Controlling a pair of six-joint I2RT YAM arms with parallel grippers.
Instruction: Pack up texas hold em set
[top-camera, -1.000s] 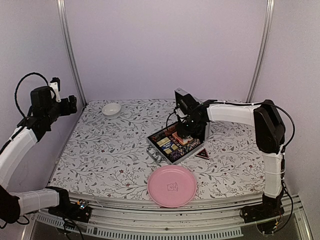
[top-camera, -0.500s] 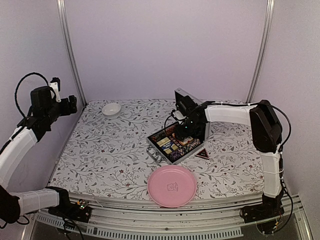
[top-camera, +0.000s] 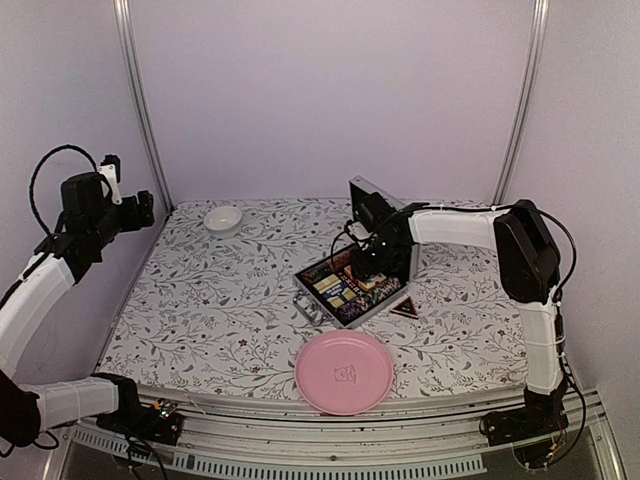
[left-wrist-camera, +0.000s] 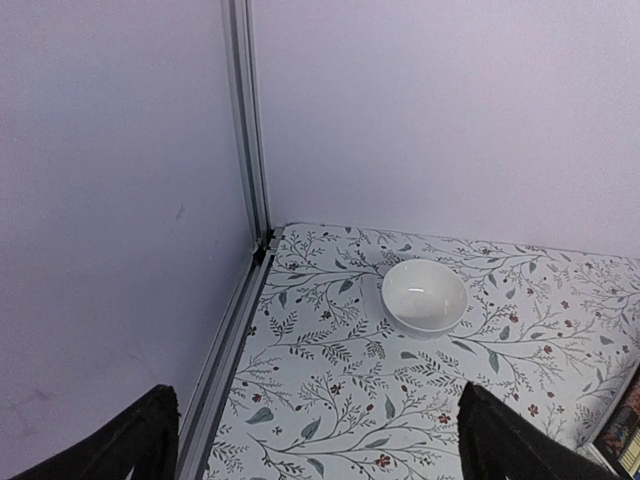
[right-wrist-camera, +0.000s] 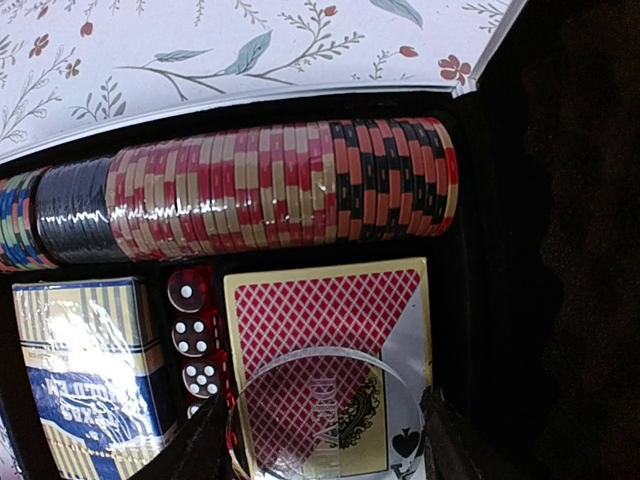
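The red-backed card deck is directly below the clear round button, so the button would rest on the deck, and my right gripper needs to open.
The texas hold em set's silver case (top-camera: 318, 303) lies open mid-table with its lid (top-camera: 366, 204) upright. My right gripper (top-camera: 366, 262) is down inside it, shut on the clear round button (right-wrist-camera: 325, 415), which sits between both fingers (right-wrist-camera: 195, 445) just above a red-backed card deck (right-wrist-camera: 325, 315). Beside the deck are red dice (right-wrist-camera: 192, 335), a blue deck (right-wrist-camera: 90, 380) and a row of poker chips (right-wrist-camera: 280, 190). My left gripper (top-camera: 140, 210) hangs high at the far left, open and holding nothing (left-wrist-camera: 315, 455).
A pink round plate (top-camera: 344, 372) lies near the front edge, before the case. A small white bowl (top-camera: 223, 218) (left-wrist-camera: 425, 295) stands at the back left by the corner post (left-wrist-camera: 245, 120). A small dark triangular piece (top-camera: 405, 307) lies right of the case.
My right gripper has edged slightly left inside the case with the button still in it. The left arm has not moved.
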